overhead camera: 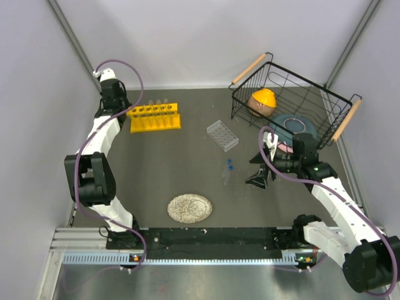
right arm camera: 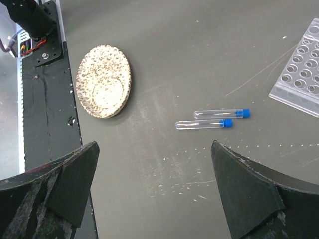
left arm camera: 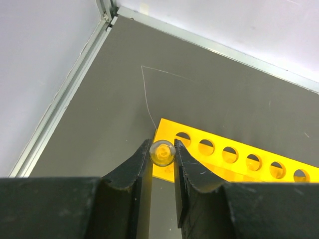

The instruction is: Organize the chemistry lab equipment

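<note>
I should move the test tube about 2 cm to the right and lower it about 6 cm with my left gripper, onto the peg at the rack's left end, in front of the holes. The tube is still held too high above the rack and would drop if I opened now.
My left gripper (left arm camera: 162, 152) is shut on a thin clear glass test tube (left arm camera: 162, 151), seen end-on, over the left end of the yellow six-hole tube rack (left arm camera: 219, 167). In the top view the rack (overhead camera: 155, 119) stands at the back left with my left gripper (overhead camera: 127, 111) at its left end; clear tubes seem to stand in it. Two blue-capped vials (right arm camera: 204, 124) lie side by side on the mat, also in the top view (overhead camera: 227, 170). My right gripper (right arm camera: 154, 184) is open and empty, hovering near them (overhead camera: 257, 177). The clear grid rack (overhead camera: 223, 135) lies mid-table.
A round speckled plate (overhead camera: 189, 208) lies near the front edge. A black wire basket (overhead camera: 325, 103) with wooden handles stands at the back right, holding an orange object and a blue-grey bowl. Grey walls close the table on the left, back and right.
</note>
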`<state>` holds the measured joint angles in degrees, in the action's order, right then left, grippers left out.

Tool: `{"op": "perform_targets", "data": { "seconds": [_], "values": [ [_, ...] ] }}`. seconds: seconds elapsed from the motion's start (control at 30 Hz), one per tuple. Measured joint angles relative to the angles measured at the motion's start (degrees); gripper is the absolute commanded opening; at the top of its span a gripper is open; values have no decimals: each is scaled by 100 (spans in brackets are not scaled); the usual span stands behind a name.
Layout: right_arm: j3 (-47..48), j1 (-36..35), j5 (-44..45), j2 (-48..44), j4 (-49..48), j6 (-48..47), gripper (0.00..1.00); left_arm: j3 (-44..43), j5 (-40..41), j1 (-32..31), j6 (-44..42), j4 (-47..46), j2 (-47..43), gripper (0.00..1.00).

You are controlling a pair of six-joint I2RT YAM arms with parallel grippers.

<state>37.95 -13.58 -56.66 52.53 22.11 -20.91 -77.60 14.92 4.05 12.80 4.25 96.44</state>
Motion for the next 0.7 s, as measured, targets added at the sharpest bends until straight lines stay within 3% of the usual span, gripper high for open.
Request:
{"op": "perform_targets", "data": {
  "seconds": [0.7],
  "values": [
    [0,0,0,22,26,-55,95,-42,-374,4,-37,57,247,5]
  ]
}}
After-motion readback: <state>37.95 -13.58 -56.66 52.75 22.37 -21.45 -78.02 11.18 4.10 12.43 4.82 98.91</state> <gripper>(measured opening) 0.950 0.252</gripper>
